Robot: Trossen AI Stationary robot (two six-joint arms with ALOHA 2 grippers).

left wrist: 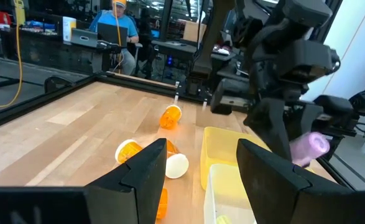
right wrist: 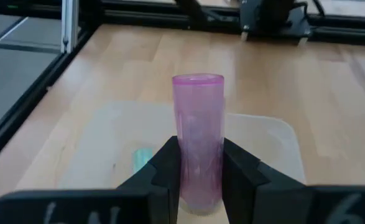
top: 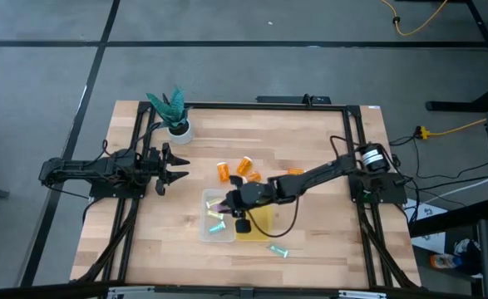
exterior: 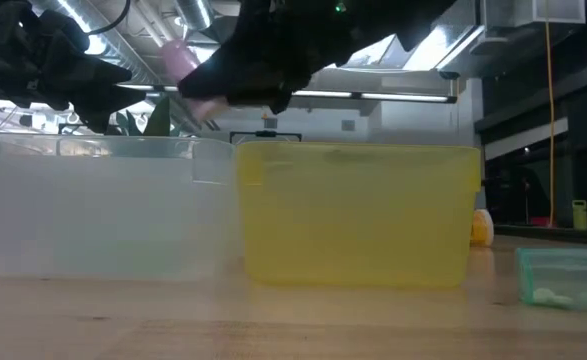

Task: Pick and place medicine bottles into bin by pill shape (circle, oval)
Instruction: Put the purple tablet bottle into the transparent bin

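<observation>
The purple vial's lower end is inside the clear bin's rim in the right wrist view. The vial is ready for release, so my right gripper opens now.
My right gripper [top: 225,203] is shut on a purple vial [right wrist: 198,130] above the clear bin [top: 214,226]. The vial also shows in the left wrist view [left wrist: 309,148] and the low view [exterior: 182,64]. The clear bin holds a teal vial [right wrist: 143,158] and others. The yellow bin [top: 260,223] stands right beside it. Four orange bottles [top: 224,171] [top: 245,165] [top: 254,177] lie on the table past the bins. A teal vial [top: 278,250] lies on its side near the front. My left gripper [top: 180,169] is open and empty at the left. My right gripper pinches the purple vial's sides [right wrist: 198,182] near one end between its two fingers [right wrist: 168,169]. The vial lies along the fingers and sticks out past their tips. It is lifted clear, tilted, above the clear bin.
A white pot with a green plant [top: 177,124] stands at the table's far left, near my left gripper. Black frame rails [top: 352,166] run along the table's sides. A person sits at a desk beyond the table [left wrist: 115,28].
</observation>
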